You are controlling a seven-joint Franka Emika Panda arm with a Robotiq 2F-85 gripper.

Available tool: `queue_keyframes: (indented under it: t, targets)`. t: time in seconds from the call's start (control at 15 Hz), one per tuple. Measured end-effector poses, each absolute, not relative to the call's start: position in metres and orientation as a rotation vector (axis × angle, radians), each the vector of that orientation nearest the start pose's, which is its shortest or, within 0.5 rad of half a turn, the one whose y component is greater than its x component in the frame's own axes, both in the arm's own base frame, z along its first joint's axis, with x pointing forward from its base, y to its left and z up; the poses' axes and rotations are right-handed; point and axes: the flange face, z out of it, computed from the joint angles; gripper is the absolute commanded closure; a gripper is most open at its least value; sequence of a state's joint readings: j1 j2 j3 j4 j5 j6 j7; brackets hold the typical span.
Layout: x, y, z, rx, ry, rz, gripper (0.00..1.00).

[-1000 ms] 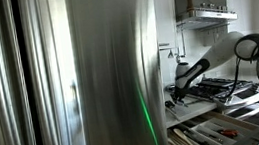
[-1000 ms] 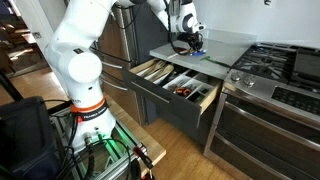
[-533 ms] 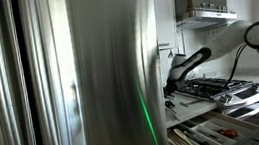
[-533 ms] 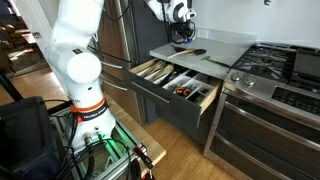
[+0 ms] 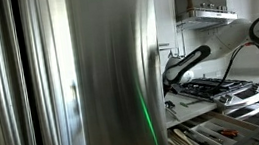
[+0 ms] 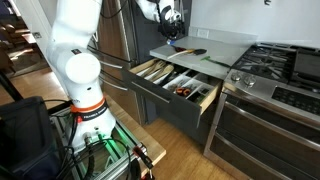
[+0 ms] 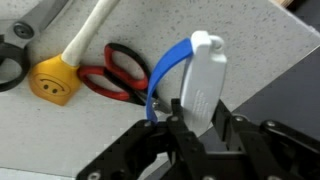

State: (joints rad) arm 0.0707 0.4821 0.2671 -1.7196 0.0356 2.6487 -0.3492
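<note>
My gripper should keep holding the white-grey tool for now, and needs to lower it about 8 cm and move about 2 cm back toward my base before letting go. The tool is raised above the counter, close over the red-handled scissors (image 7: 112, 70), and would drop short if I opened now.
In the wrist view my gripper (image 7: 198, 125) is shut on a white-grey tool with a blue loop handle (image 7: 203, 80), held above a speckled grey counter (image 7: 262, 45). Below it on the counter lie red-handled scissors (image 7: 112, 70) and a white-handled utensil with a yellow end (image 7: 55, 80). In both exterior views the gripper (image 6: 172, 27) (image 5: 170, 78) hangs raised over the near-left end of the counter (image 6: 215, 42). A dark utensil (image 6: 194, 52) lies on the counter below it.
An open drawer (image 6: 178, 84) with cutlery dividers juts out under the counter. A gas stove (image 6: 285, 62) stands beside it, with a range hood (image 5: 206, 14) above. A large stainless fridge door (image 5: 90, 78) fills the foreground in an exterior view.
The gripper has risen off the counter and moved away from the stove, carrying the white and blue tool. The other utensils have stayed on the counter.
</note>
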Motion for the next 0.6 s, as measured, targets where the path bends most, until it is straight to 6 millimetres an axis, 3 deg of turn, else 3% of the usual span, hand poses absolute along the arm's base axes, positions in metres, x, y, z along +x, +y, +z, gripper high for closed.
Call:
queue_keyframes:
  t: [0.6]
  targets:
    - [0.665, 0.220, 0.298, -2.752, -1.073, -0.608, 0.90]
